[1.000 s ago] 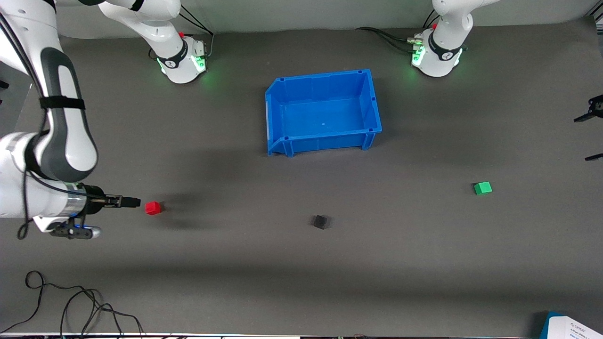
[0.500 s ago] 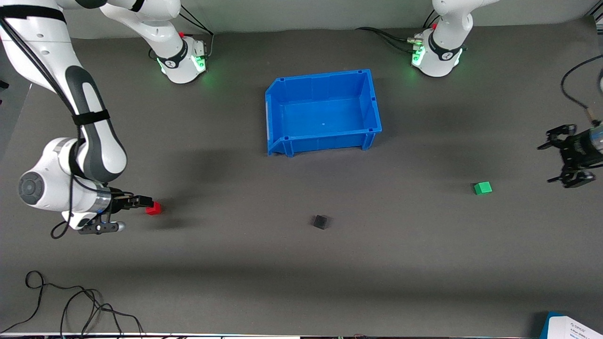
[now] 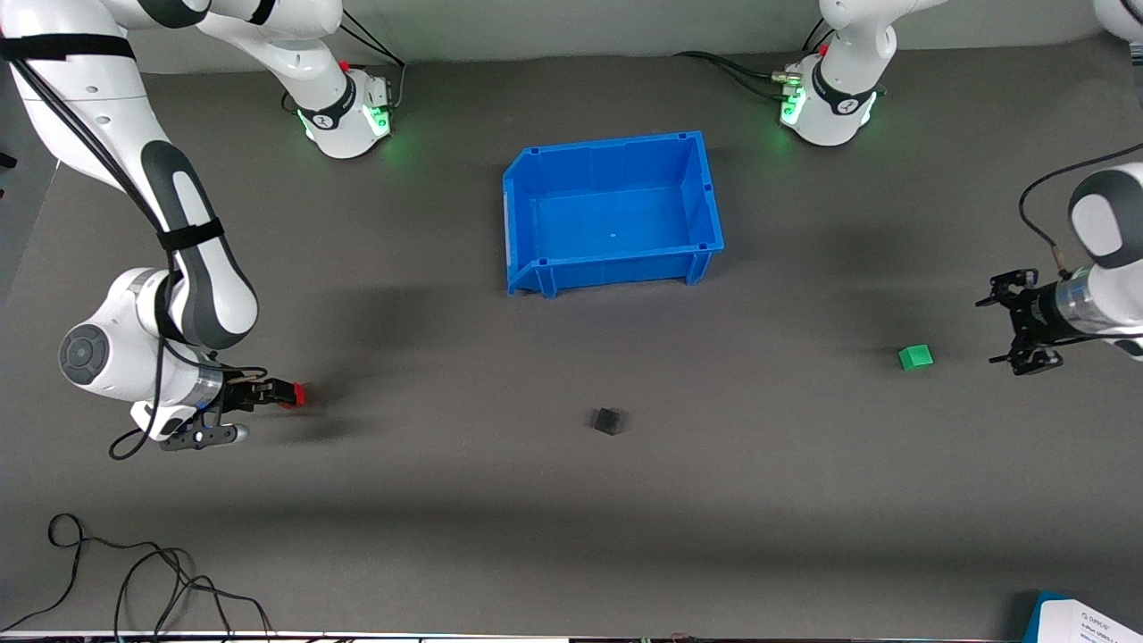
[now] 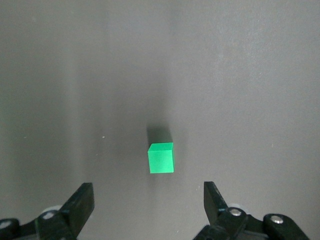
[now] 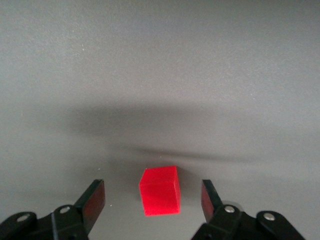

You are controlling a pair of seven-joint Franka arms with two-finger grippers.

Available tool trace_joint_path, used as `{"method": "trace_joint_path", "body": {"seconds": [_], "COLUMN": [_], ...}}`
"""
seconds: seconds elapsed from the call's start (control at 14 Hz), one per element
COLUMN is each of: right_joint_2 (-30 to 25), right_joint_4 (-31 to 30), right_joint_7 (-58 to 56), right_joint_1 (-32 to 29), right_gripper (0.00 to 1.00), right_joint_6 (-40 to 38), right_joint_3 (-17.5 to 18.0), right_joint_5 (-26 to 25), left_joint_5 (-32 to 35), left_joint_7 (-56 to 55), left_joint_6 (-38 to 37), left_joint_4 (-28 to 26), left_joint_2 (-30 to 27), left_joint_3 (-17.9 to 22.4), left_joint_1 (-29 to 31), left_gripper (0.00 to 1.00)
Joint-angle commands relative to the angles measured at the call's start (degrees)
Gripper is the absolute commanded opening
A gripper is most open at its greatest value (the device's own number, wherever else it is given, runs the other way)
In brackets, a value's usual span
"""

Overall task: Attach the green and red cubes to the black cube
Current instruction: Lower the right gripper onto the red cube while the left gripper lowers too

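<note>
My right gripper picks up the red cube (image 3: 301, 393) by its two opposite sides next, to leave one side of the red cube free to attach to the black cube (image 3: 608, 421).
The red cube (image 3: 301, 393) sits on the grey mat toward the right arm's end. My right gripper (image 3: 284, 394) is low at it and open. In the right wrist view the red cube (image 5: 160, 190) lies between the two fingers of the right gripper (image 5: 152, 192), with a gap on each side. The green cube (image 3: 915, 357) sits toward the left arm's end. My left gripper (image 3: 997, 330) is open beside it, a short way off. In the left wrist view the green cube (image 4: 161, 157) lies just ahead of the left gripper (image 4: 148, 189). The black cube (image 3: 608, 421) sits alone mid-table.
An empty blue bin (image 3: 616, 266) stands mid-table, farther from the front camera than the black cube. Loose black cables (image 3: 134, 580) lie at the near edge toward the right arm's end. A white sheet (image 3: 1085, 621) is at the near corner toward the left arm's end.
My right gripper has moved up to the red cube, so its fingers now straddle it. My left gripper has come in from the table's end toward the green cube. The cubes have not moved.
</note>
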Motion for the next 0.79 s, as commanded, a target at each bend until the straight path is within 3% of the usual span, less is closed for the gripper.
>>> {"method": "trace_joint_path", "body": {"seconds": [0.0,0.07,0.14,0.43,0.5,0.71], "right_joint_2": [2.7,2.9,2.3,3.0,2.9,4.3], "right_joint_4": [-0.5,-0.2,0.7,0.9,1.1,1.4], "right_joint_7": [-2.0,-2.2,-2.4,-2.7,-3.0,-3.4], "right_joint_1": [-0.4,-0.4,-0.4,-0.1,-0.2,-0.1], "right_gripper": [0.87,0.89,1.0,1.0,0.98,0.76], "right_joint_6": [2.0,2.5,2.2,0.5,0.4,0.8], "right_joint_3": [-0.1,-0.2,-0.2,-0.1,-0.1,-0.1], "right_joint_5": [0.6,0.2,-0.4,-0.5,-0.6,-0.5], "left_joint_5": [1.0,1.0,1.0,1.1,1.8,3.6], "left_joint_7": [-1.2,-1.2,-1.2,-3.6,-4.8,-8.3], "left_joint_6": [5.2,8.1,11.0,20.5,21.6,23.2], "left_joint_4": [-3.0,-4.5,-5.8,-7.8,-7.8,-8.0], "left_joint_2": [0.6,0.8,1.4,6.2,7.3,9.5], "left_joint_3": [0.0,0.0,0.0,0.1,0.1,0.2], "left_joint_1": [-0.7,-0.7,-0.7,-1.9,-2.0,-3.9], "left_gripper": [0.98,0.97,0.97,0.97,0.97,0.97]}}
